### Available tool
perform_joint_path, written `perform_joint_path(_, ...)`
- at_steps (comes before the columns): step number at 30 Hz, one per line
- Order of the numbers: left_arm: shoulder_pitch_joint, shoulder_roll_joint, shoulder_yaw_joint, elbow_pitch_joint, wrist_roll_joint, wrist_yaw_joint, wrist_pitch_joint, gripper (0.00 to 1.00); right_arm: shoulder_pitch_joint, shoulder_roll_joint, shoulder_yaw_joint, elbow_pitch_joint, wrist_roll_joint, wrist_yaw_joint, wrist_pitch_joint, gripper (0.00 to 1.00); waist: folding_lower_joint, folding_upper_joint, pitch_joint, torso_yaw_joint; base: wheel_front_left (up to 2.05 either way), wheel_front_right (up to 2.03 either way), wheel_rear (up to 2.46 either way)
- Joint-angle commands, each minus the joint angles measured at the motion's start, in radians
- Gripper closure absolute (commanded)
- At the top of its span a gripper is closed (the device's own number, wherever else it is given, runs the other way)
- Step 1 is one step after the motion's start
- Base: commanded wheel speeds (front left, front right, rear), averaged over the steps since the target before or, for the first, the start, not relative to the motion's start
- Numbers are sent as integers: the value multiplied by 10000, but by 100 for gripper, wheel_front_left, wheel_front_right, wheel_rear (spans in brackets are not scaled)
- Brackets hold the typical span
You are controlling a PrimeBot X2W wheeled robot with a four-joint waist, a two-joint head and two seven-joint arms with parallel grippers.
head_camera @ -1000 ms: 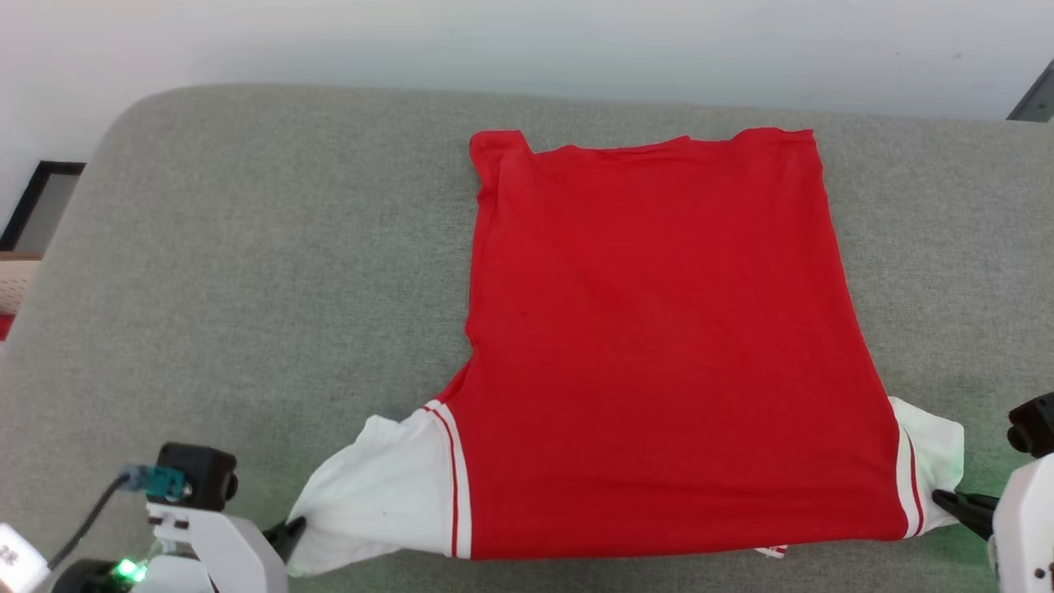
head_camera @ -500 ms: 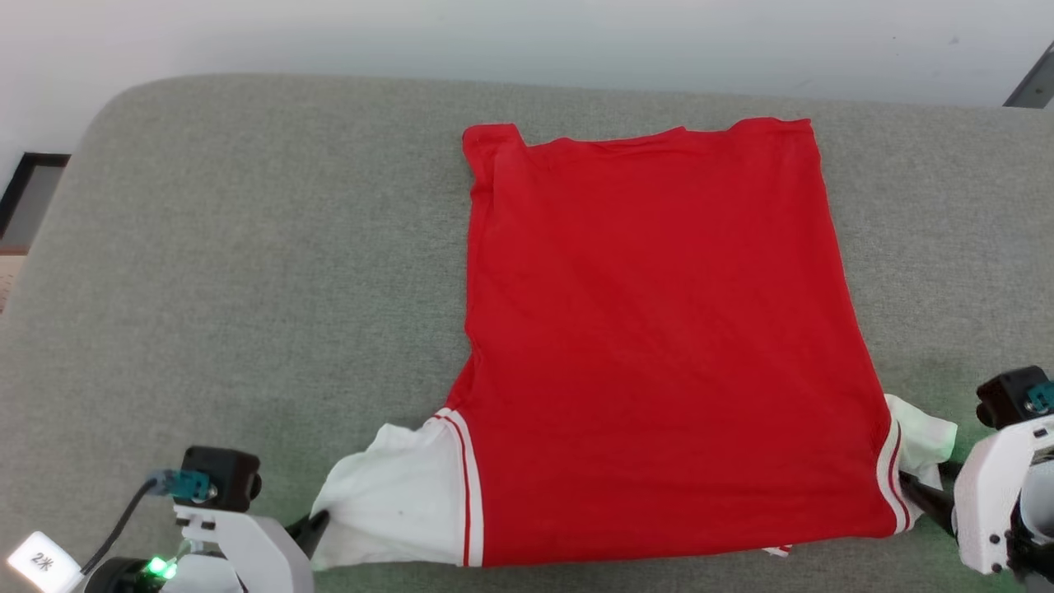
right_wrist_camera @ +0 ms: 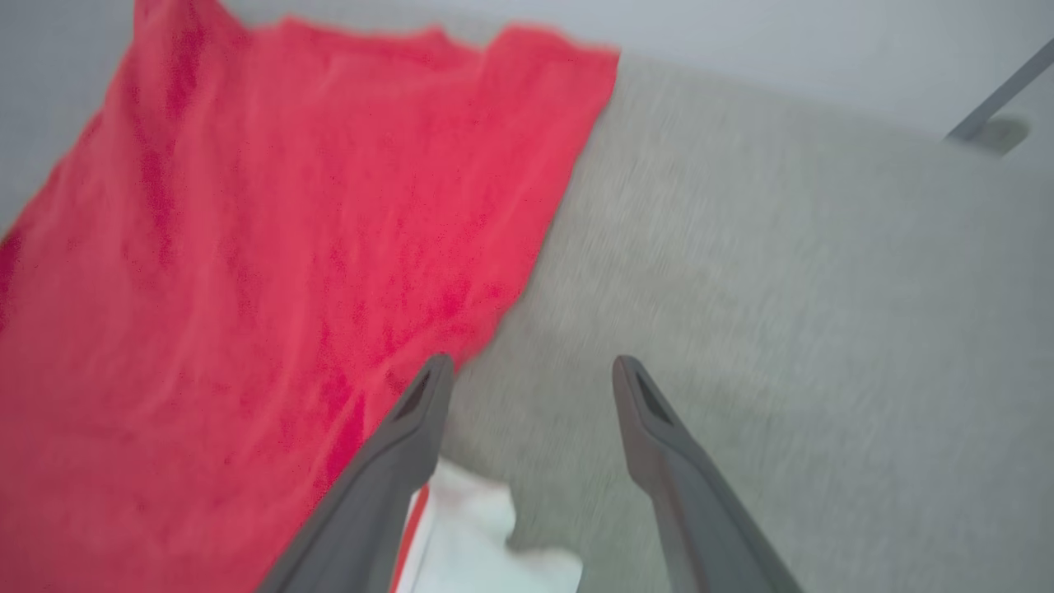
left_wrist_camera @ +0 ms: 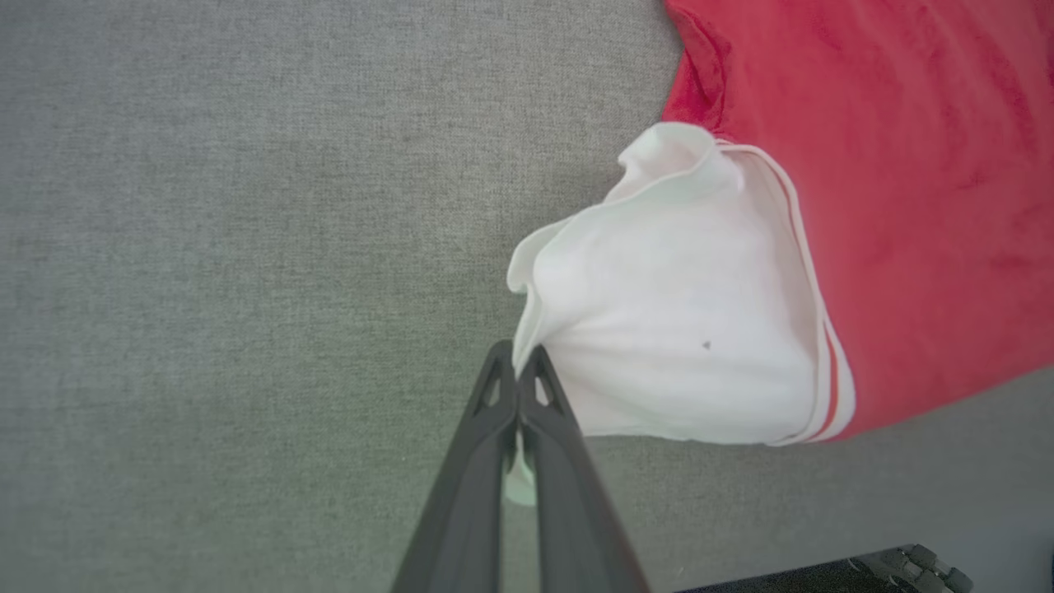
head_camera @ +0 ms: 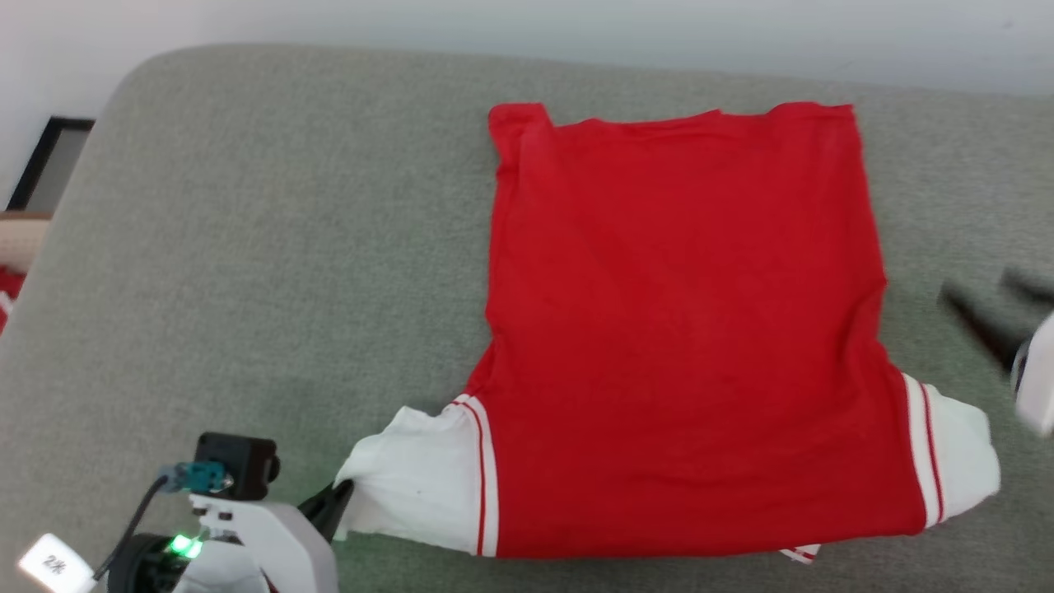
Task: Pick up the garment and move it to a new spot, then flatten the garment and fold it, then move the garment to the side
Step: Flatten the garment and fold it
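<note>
My right gripper needs to pinch the garment next by its rumpled hem corner (head_camera: 519, 119), where the cloth stands up. The red body (head_camera: 692, 326) lies flat on the grey surface.
The garment (head_camera: 683, 329) lies flat on the grey cushioned surface (head_camera: 288, 247), plain red side up, print hidden, hem at the far end and a white sleeve at each near corner. My left gripper (head_camera: 342, 498) is shut on the edge of the left white sleeve (left_wrist_camera: 675, 321) at the lower left; in the left wrist view that gripper (left_wrist_camera: 517, 358) has a sliver of white cloth pinched between its dark fingers. My right gripper (head_camera: 984, 296) hovers blurred at the right edge, open and apart from the right sleeve (head_camera: 955, 449). In the right wrist view the spread right gripper (right_wrist_camera: 531, 371) holds nothing above the garment's (right_wrist_camera: 288, 272) right edge.
The grey surface has a rounded far left corner. Past its left edge lies a dark-framed panel (head_camera: 45, 161) and a beige basket (head_camera: 20, 243) with red cloth. A pale wall (head_camera: 527, 33) runs along the back. Bare grey fabric lies left and right of the garment.
My right gripper has let go of the right white sleeve, opened, and lifted up and away. The sleeve now lies loose. The left gripper keeps its hold. The camera shifted slightly.
</note>
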Motion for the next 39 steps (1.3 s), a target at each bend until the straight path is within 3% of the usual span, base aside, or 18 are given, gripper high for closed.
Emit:
perform_joint_path(1, -115, -83, -27, -13, 101, -56, -40, 100, -322, 238, -240, 33, -362, -12, -231, 0, 0, 0, 284, 275, 0, 0, 0)
perform_joint_path(7, -676, -542, -284, 27, 385, -363, -40, 100, -2430, 1125, -474, 1511, -2266, -13, -1452, 0, 0, 0, 953, 990, 0, 0, 0)
perform_joint_path(14, -1560, -1222, -642, 252, 726, -935, -84, 100, -4840, 1147, -403, 4629, -3266, -13, -1878, 0, 0, 0, 1746, 1945, 0, 0, 0)
perform_joint_path(25, -2415, -2271, -1167, 1040, 897, -1855, -248, 100, -6984, 685, -1180, 8486, -4113, -13, -1282, 0, 0, 0, 2794, 3295, 0, 0, 0)
perform_joint_path(30, -2541, -2625, -1263, 1359, 834, -2108, -371, 100, -7230, 951, -1412, 9884, -4271, -1, -605, 0, 0, 0, 3037, 3583, 0, 0, 0)
perform_joint_path(33, -2593, -2685, -1308, 1513, 817, -2211, -440, 100, -7299, 1153, -1411, 10795, -4385, 17, 332, 0, 0, 0, 3109, 3634, 0, 0, 0)
perform_joint_path(34, -2602, -2704, -1298, 1569, 801, -2251, -449, 100, -7336, 1172, -1394, 11091, -4465, 34, 691, 17, 0, 0, 3122, 3635, 0, 0, 0)
perform_joint_path(35, -2619, -2724, -1296, 1625, 787, -2266, -473, 100, -7377, 1190, -1414, 11310, -4531, 36, 986, 100, 0, 0, 3125, 3629, 0, 0, 0)
perform_joint_path(37, -2632, -2741, -1273, 1763, 769, -2324, -497, 100, -7400, 1273, -1284, 11714, -4722, 36, 1869, 100, 0, 0, 3087, 3600, 0, 0, 0)
perform_joint_path(39, -2655, -2766, -1255, 1865, 718, -2380, -520, 100, -7551, 1158, -1392, 11807, -4820, 33, 2036, 100, 0, 0, 3040, 3531, 0, 0, 0)
